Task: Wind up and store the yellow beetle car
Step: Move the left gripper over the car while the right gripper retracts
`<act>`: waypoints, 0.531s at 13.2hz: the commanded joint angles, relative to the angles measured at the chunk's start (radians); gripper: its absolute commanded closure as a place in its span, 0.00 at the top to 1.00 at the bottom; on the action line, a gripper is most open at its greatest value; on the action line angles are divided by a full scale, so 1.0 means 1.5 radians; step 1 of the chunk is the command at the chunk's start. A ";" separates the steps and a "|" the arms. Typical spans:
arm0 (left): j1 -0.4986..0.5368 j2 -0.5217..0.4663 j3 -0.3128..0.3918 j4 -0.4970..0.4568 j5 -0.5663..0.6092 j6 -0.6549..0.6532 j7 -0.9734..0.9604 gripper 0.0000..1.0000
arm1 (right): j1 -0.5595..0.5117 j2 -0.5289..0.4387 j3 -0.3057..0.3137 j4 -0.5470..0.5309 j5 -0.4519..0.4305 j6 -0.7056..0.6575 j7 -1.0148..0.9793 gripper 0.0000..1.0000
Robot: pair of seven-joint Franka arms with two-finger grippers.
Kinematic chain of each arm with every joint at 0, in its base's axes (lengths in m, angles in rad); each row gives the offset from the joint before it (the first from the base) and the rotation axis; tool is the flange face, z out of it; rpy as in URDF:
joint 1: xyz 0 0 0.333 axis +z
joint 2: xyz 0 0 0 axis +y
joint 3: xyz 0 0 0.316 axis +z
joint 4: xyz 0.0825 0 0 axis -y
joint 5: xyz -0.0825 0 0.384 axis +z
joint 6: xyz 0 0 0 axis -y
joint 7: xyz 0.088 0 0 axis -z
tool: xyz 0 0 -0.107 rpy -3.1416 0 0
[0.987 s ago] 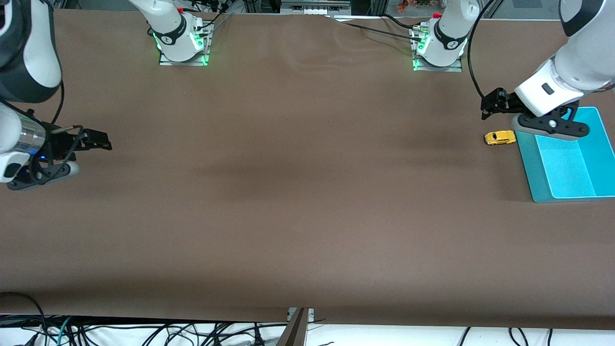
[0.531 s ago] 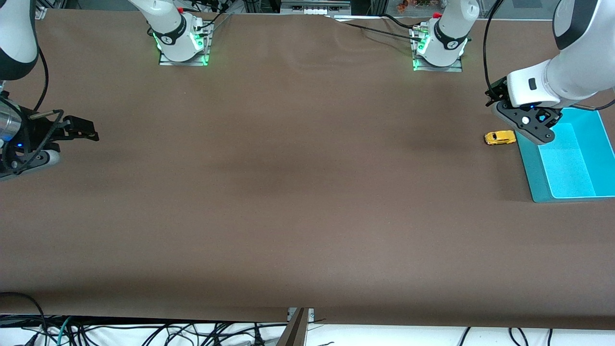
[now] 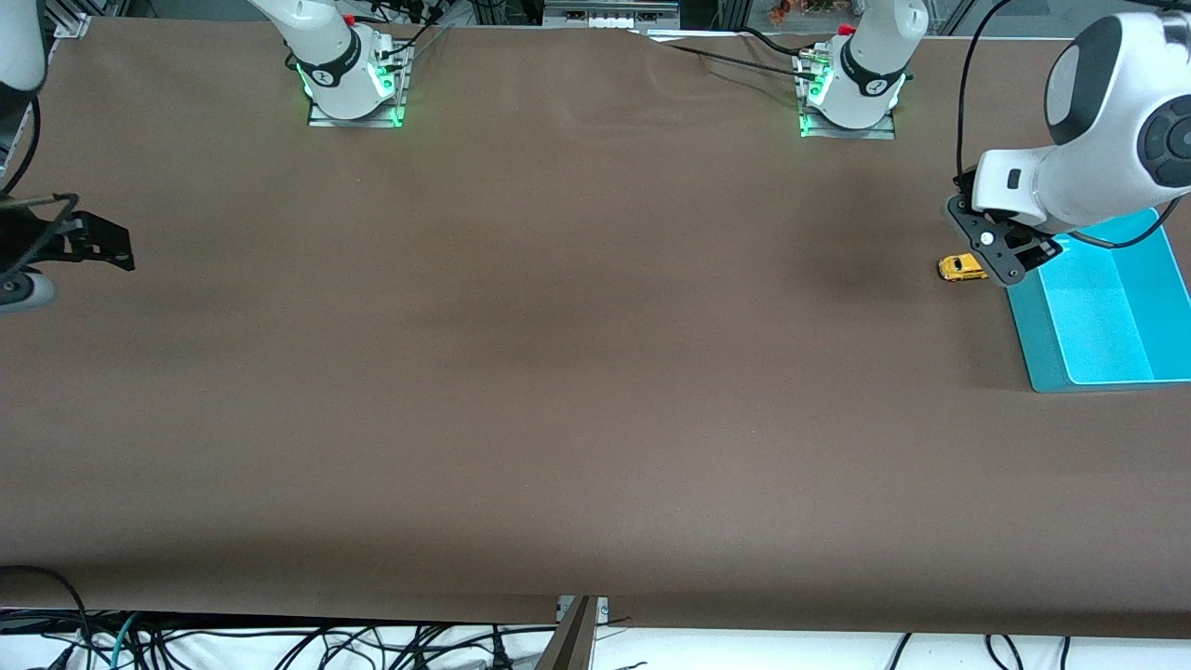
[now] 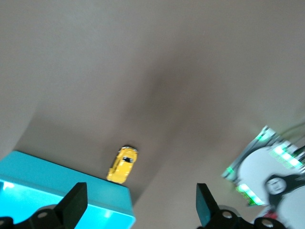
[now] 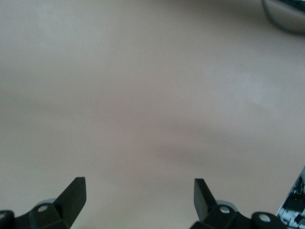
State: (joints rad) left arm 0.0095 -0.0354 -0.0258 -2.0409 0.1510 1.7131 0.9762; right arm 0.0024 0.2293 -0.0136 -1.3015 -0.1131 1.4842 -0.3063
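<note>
I need to store the yellow beetle car [image 3: 960, 268] in the teal bin [image 3: 1107, 372], so my left gripper should next pick the car up by its body's sides.
The yellow beetle car [image 3: 960, 268] stands on the brown table beside the teal bin's [image 3: 1107, 372] corner, at the left arm's end. It also shows in the left wrist view [image 4: 122, 164], ahead of the fingers. My left gripper [image 3: 970, 191] hangs in the air over the car and the bin's corner; in its wrist view [image 4: 140, 207] it is open wide and empty. My right gripper [image 3: 116, 251] waits at the right arm's end of the table, open and empty over bare table [image 5: 138, 200].
The teal bin also shows in the left wrist view [image 4: 71, 195] and looks empty. The left arm's base [image 3: 849, 93] and the right arm's base [image 3: 352, 88] stand along the table's back edge. Cables hang below the front edge.
The left arm has turned its hand, which now covers part of the car. The right gripper has drawn back toward the table's end at the right arm's side.
</note>
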 commanded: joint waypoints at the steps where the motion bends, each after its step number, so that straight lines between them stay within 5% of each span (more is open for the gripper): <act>1: 0.048 -0.044 -0.004 -0.117 0.034 0.111 0.084 1.00 | -0.004 -0.032 0.005 -0.014 -0.007 0.004 0.004 1.00; 7: 0.176 -0.032 -0.003 -0.346 0.079 0.450 0.254 1.00 | -0.012 -0.057 0.006 -0.074 0.042 -0.008 0.119 1.00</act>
State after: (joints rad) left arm 0.2183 -0.0498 -0.0219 -2.4358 0.2404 2.2370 1.2696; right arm -0.0005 0.1955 -0.0137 -1.3544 -0.0838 1.4817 -0.1921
